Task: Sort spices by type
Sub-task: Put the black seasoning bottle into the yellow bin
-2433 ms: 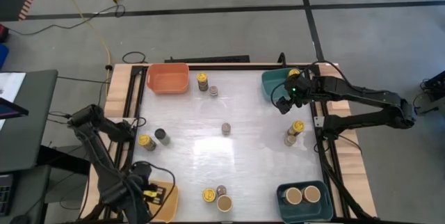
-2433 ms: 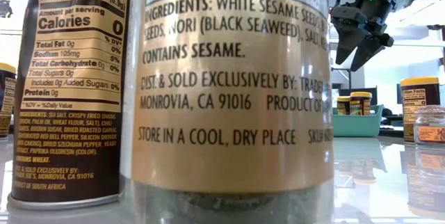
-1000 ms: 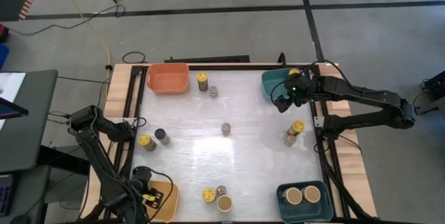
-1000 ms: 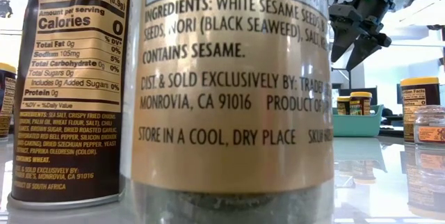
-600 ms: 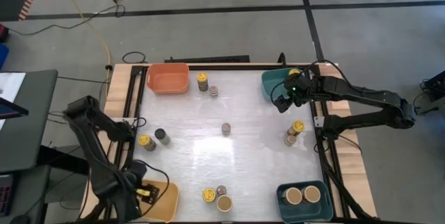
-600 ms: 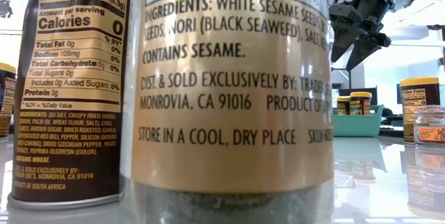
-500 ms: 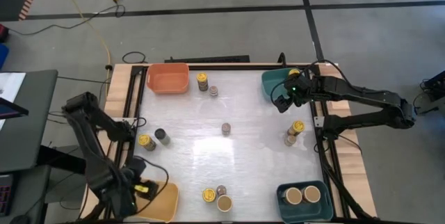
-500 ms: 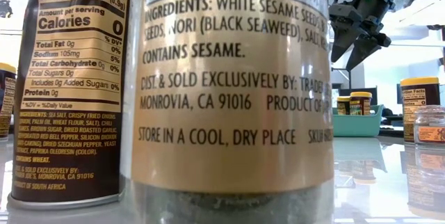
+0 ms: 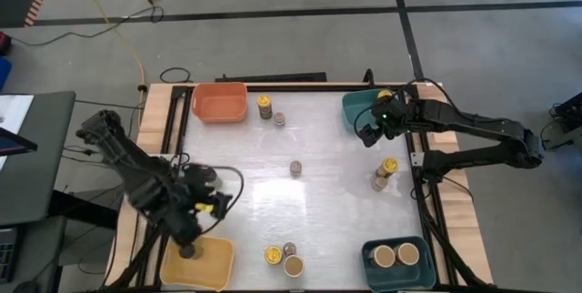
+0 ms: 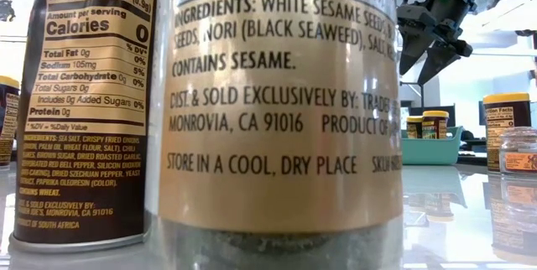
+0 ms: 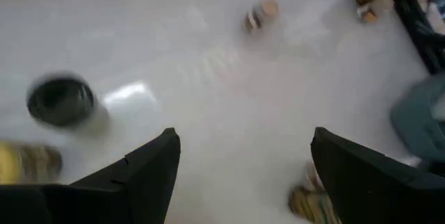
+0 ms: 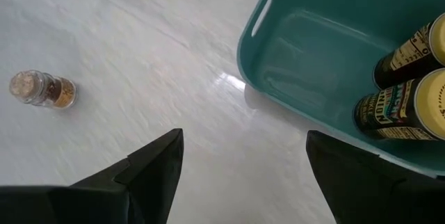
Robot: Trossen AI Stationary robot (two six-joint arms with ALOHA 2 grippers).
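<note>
The black-lidded jar belongs in the yellow bin beside the dark jar. My left gripper will next grab it by its lid to sort it there.
The spices are small jars spread over the white table. My left gripper hovers open over the table's left part with nothing between its fingers. A black-lidded jar and a yellow-lidded jar stand just ahead of it. A dark jar stands in the yellow bin. My right gripper hangs open beside the far teal bin, which holds two yellow-lidded jars. A small grey-topped jar stands mid-table.
An orange bin sits far left, with a yellow-lidded jar and a small jar beside it. The near teal bin holds two tan-lidded jars. Three jars cluster at the near edge, two at the right.
My left gripper has risen out of the yellow bin at the near left corner. It has swung toward the table's far and right side, turning as it went, and now hangs over the left part of the table. The dark jar stays in the yellow bin.
</note>
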